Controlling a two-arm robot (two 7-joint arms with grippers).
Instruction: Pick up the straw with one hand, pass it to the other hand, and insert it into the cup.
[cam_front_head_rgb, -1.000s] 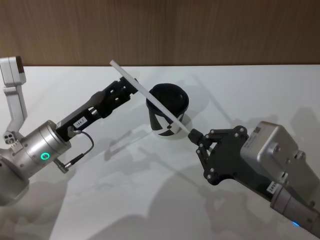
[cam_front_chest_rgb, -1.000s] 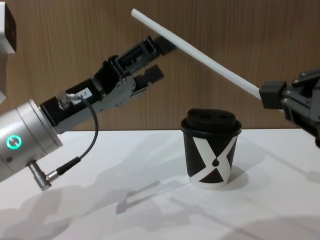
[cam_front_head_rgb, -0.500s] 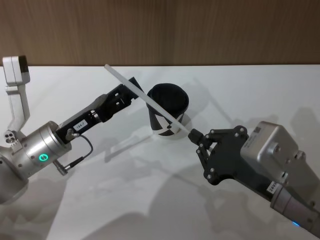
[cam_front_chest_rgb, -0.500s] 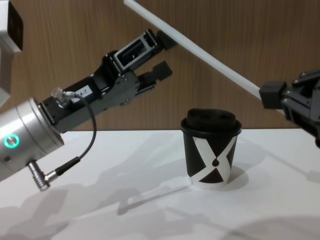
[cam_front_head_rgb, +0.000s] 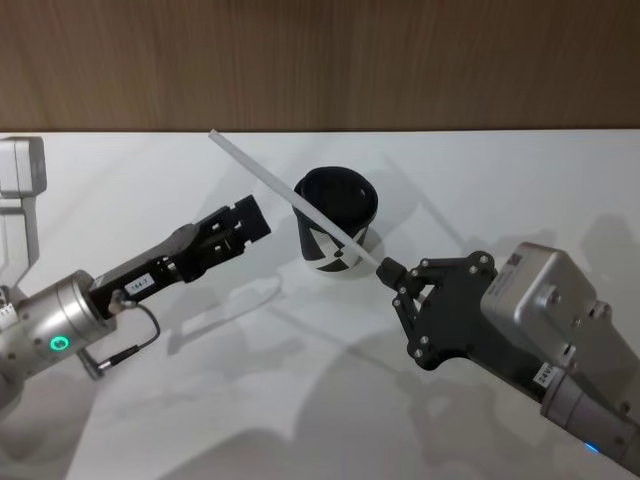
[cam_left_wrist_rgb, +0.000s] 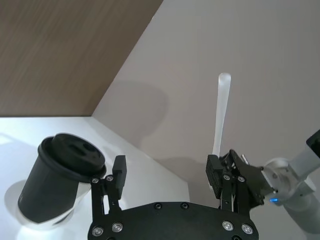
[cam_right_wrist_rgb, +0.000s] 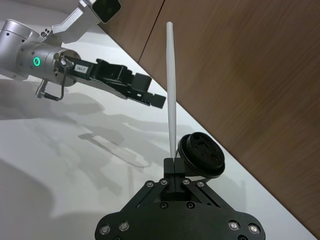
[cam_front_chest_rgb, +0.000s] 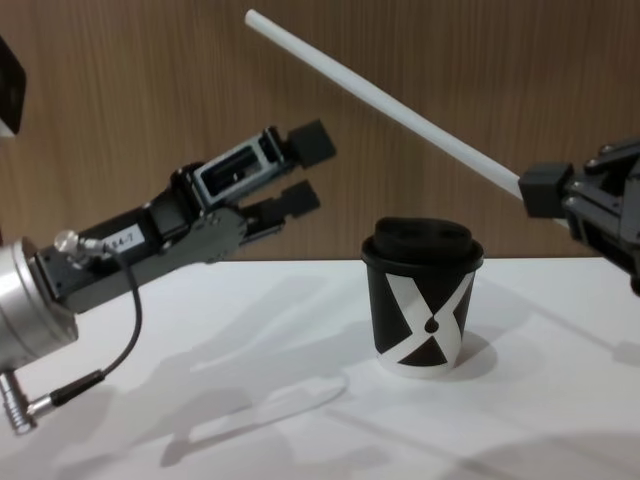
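My right gripper's fingers cover the white straw's lower end, so my left gripper should grab its free upper part (cam_front_head_rgb: 258, 170) next.
The white straw (cam_front_head_rgb: 290, 195) slants up over the cup, its lower end pinched in my right gripper (cam_front_head_rgb: 388, 272), which is shut on it to the right of the cup. In the chest view the straw (cam_front_chest_rgb: 380, 93) rises leftward from that gripper (cam_front_chest_rgb: 545, 190). The black cup (cam_front_head_rgb: 350, 200) with its lid and white X (cam_front_chest_rgb: 420, 310) stands on the white table. My left gripper (cam_front_head_rgb: 250, 222), on its silver wrist, hangs open to the left of the cup, below the straw's upper part and apart from it (cam_front_chest_rgb: 305, 170). Nothing sits between its fingers (cam_left_wrist_rgb: 119, 170).
The white table (cam_front_head_rgb: 500, 180) runs back to a brown wooden wall (cam_front_head_rgb: 400, 60). A black cable (cam_front_chest_rgb: 125, 330) loops under the left wrist. The right arm's silver housing (cam_front_head_rgb: 555, 310) fills the near right corner.
My left gripper has drawn back and down, away from the straw's upper part, toward the left. The straw stays in the right gripper, which has not moved.
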